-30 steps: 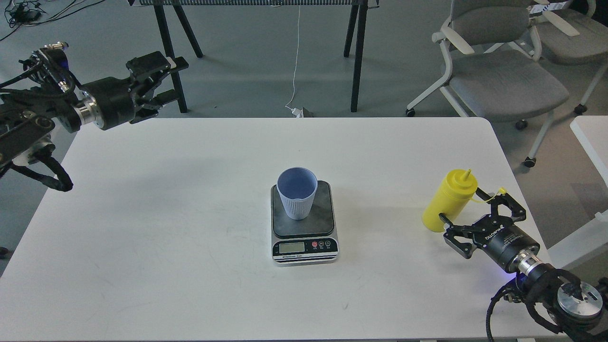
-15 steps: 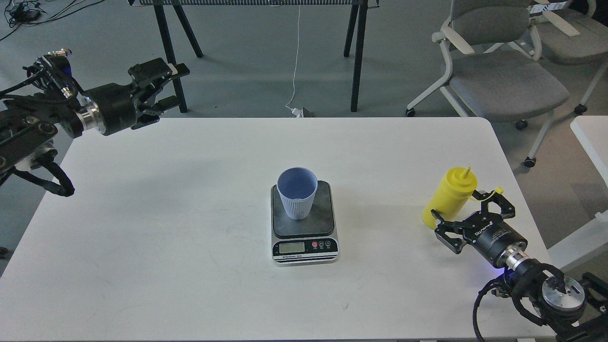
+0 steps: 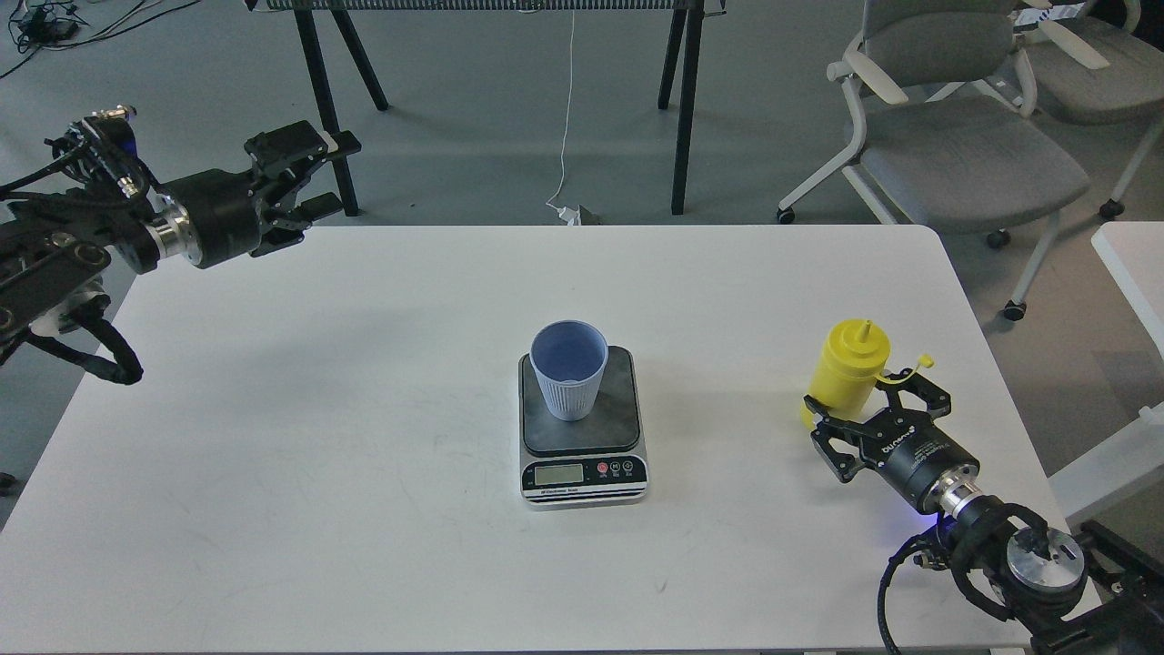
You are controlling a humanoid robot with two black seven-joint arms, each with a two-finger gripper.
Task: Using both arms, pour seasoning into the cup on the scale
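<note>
My right gripper grips the yellow bottle by its body (image 3: pixel 837 381) next, to pour seasoning into the cup (image 3: pixel 568 368).
The yellow seasoning bottle (image 3: pixel 847 364) stands on the white table (image 3: pixel 364 364) at the right, nozzle up, its tethered cap (image 3: pixel 925 361) hanging to the right. My right gripper (image 3: pixel 866 398) is open, with one finger on each side of the bottle's lower body. The ribbed blue-grey cup (image 3: pixel 568 368) stands upright and empty on the dark plate of the scale (image 3: pixel 582 473) at the table's middle. My left gripper (image 3: pixel 336 173) is open and empty, held above the table's far left corner, far from the cup.
Grey office chairs (image 3: pixel 964 155) stand behind the table's right side. Black legs of a stand (image 3: pixel 682 100) and a white cable (image 3: pixel 566 109) are on the floor beyond the far edge. Another white table edge (image 3: pixel 1132 264) is at the far right.
My right gripper moved forward and left so its fingers now sit around the bottle, which stands more upright and slightly further left. My left arm shifted slightly.
</note>
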